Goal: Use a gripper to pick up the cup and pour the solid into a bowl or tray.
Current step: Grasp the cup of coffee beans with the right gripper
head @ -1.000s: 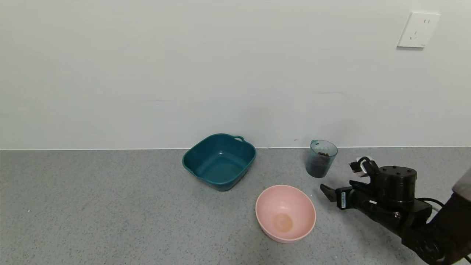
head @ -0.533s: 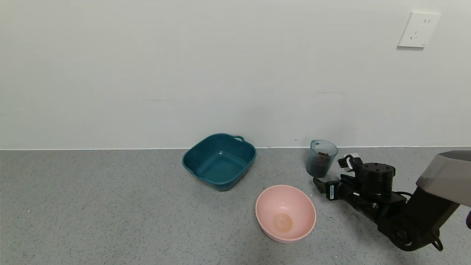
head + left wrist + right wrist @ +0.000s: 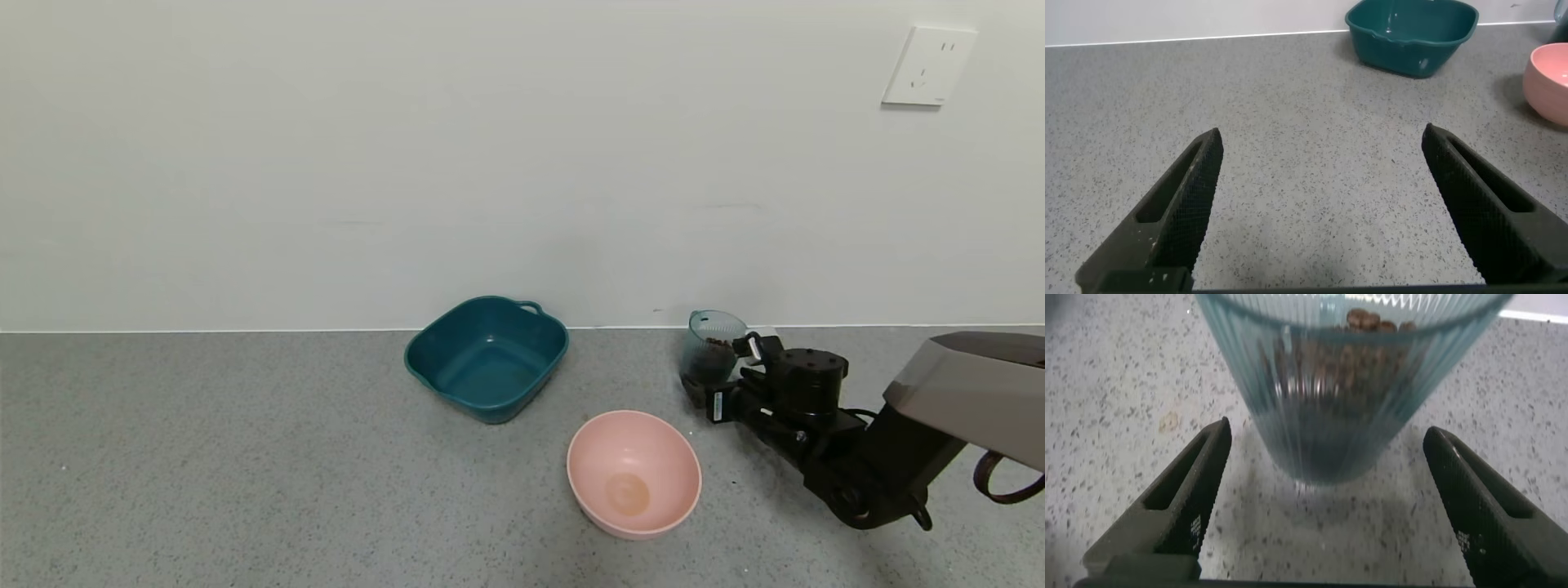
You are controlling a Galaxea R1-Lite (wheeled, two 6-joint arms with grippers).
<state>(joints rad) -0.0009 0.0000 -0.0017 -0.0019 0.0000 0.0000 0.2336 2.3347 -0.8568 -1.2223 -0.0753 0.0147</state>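
The cup's lower part (image 3: 1323, 441) is ahead of my fingers in the right wrist view, so my right gripper should first move toward that part of the cup and only then close on it.
The translucent blue-grey ribbed cup (image 3: 709, 341) stands upright on the grey counter near the wall, with brown bean-like solid (image 3: 717, 341) inside. My right gripper (image 3: 717, 367) is open, low at the cup, one finger on each side of its lower part, not touching. In the right wrist view the cup (image 3: 1331, 384) fills the space ahead of the open right gripper (image 3: 1327, 437), and the solid (image 3: 1368, 322) shows through its wall. The empty pink bowl (image 3: 653, 441) sits in front and to the left of the cup. My left gripper (image 3: 1321, 135) is open and empty over bare counter, out of the head view.
A teal squarish tub with handles (image 3: 486, 359) stands by the wall, left of the cup; it also shows in the left wrist view (image 3: 1411, 33), with the pink bowl (image 3: 1547, 77) beside it. A wall socket (image 3: 929, 65) is at the upper right. A wall backs the counter.
My right arm has moved left and towards the wall. Its open fingers went from short of the cup to either side of it. The cup, bowl and tub have not moved.
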